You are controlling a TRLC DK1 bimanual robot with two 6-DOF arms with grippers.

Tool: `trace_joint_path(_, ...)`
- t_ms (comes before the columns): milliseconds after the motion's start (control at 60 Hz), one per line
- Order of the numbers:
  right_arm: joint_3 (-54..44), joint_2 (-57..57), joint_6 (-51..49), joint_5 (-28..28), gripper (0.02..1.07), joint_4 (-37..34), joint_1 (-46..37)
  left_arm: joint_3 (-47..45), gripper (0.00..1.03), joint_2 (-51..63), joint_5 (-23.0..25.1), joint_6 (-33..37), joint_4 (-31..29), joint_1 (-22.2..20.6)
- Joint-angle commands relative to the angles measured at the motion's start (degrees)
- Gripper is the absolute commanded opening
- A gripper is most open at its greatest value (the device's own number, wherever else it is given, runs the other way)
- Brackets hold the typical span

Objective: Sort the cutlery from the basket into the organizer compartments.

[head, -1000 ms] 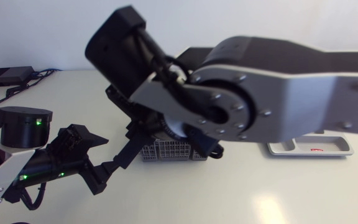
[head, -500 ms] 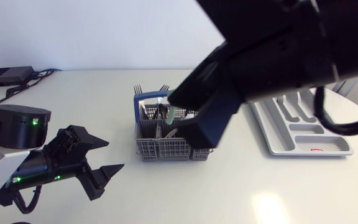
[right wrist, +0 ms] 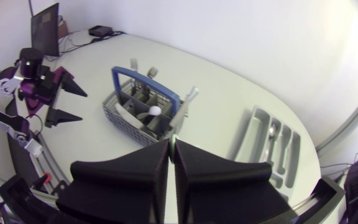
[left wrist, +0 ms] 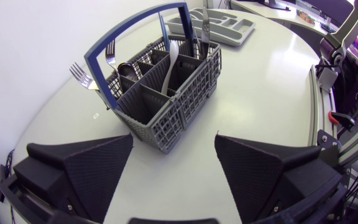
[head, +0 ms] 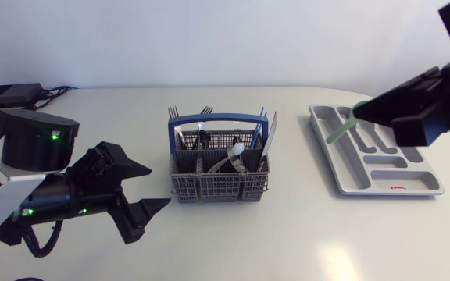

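Observation:
I will next grab the knife with my left gripper by its upper end standing above the basket's rim (head: 271, 131) (left wrist: 205, 28), because the basket's sides close in around the knife's lower part.
The grey cutlery basket (head: 217, 178) with a blue handle stands mid-table and holds forks, a knife and a white spoon (head: 238, 147). At the right lies the grey organizer (head: 412, 187). My right gripper (head: 369, 113) hangs above the organizer's far part, shut on a pale green piece of cutlery (head: 341, 129) that slants down from its tips. The right wrist view shows these fingers (right wrist: 135, 174) pressed together, with the basket (right wrist: 143, 111) and organizer (right wrist: 248, 142) far below. My left gripper (head: 143, 187) stands open, left of the basket. In the left wrist view the basket (left wrist: 166, 93) sits just ahead of that gripper (left wrist: 174, 138).
The round black wrist joint (head: 33, 139) of my left arm stands at the table's left. A flat black box (head: 8, 95) with cables lies at the back left corner. A spoon (right wrist: 272, 129) lies in one organizer compartment. Bare table lies in front of the basket and organizer.
My right arm rose from the basket and swung right, carrying the green piece to above the organizer. The left gripper shifted slightly toward the basket, still open.

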Motion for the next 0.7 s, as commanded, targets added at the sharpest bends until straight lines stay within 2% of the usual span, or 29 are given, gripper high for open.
trace_joint_path(0, -3.9, -1.2, -3.7, 0.3, 0.09, 0.5, -5.6, 2.8, 0.91, 1.3, -0.3, -1.4, -0.3, -0.7)
trace_joint_path(183, -11.0, -2.6, -10.1, -0.1, 0.09, 6.1, -17.8, 3.6, 0.91, 2.9, -0.3, -1.9, -0.2, -2.4)
trace_joint_path(333, -16.1, -0.5, -15.3, -3.1, 0.09, 12.7, -28.4, 4.5, 0.91, 4.3, -0.5, -2.5, -0.2, -2.7)
trace_joint_path(683, -22.6, 13.6, -23.7, -2.9, 0.09, 28.3, -44.5, 6.5, 0.91, 7.7, -0.7, -3.5, -0.2, -4.3)
